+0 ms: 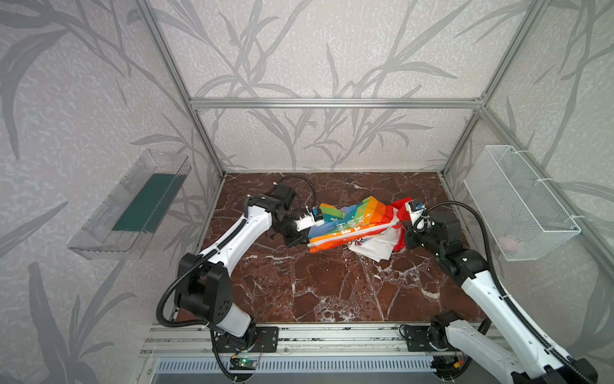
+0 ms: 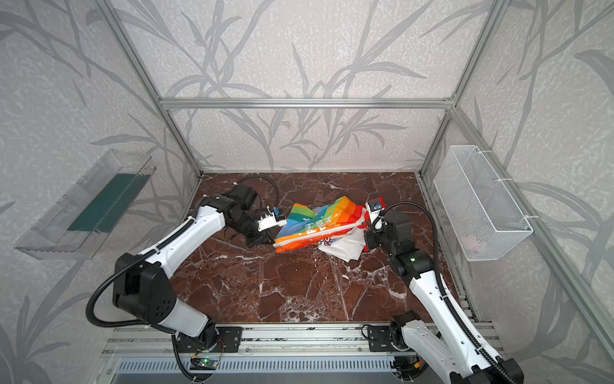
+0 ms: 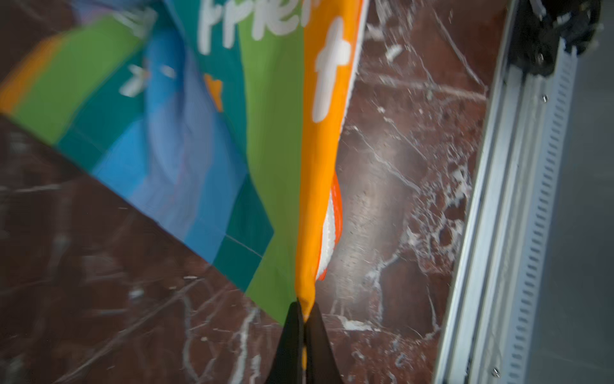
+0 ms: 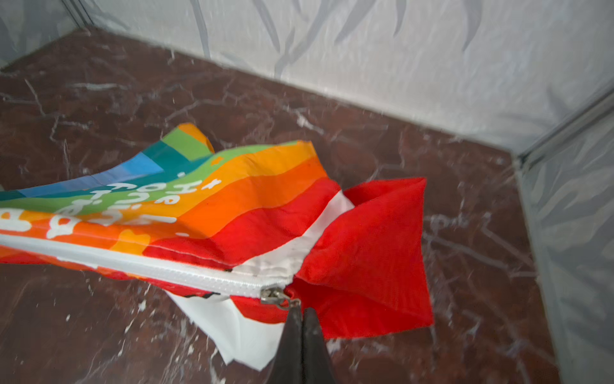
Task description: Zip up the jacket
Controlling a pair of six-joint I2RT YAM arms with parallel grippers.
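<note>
My right gripper should keep hold of the metal zipper pull (image 4: 275, 296) and lower it about 10 cm toward the marble tabletop, moving about 5 cm back toward my base, before letting go. The pull would fall if I opened now, above the tabletop.
The rainbow-striped jacket (image 1: 355, 222) (image 2: 319, 226) is stretched sideways a little above the marble tabletop (image 1: 332, 286), between my two grippers. My left gripper (image 3: 304, 312) (image 1: 304, 237) is shut on the orange hem corner of the jacket (image 3: 275, 133). My right gripper (image 4: 301, 311) (image 1: 403, 226) is shut on the metal zipper pull (image 4: 275, 296), which sits at the red end of the white zipper (image 4: 186, 269). The zipper looks closed along its visible length. The red end of the jacket (image 4: 372, 246) and white lining (image 4: 239, 329) hang beside the pull.
A white wire basket (image 1: 518, 202) hangs on the right wall. A clear plastic tray (image 1: 133, 206) with a green sheet hangs on the left wall. An aluminium rail (image 1: 332, 335) runs along the table's front edge, carrying both arm bases.
</note>
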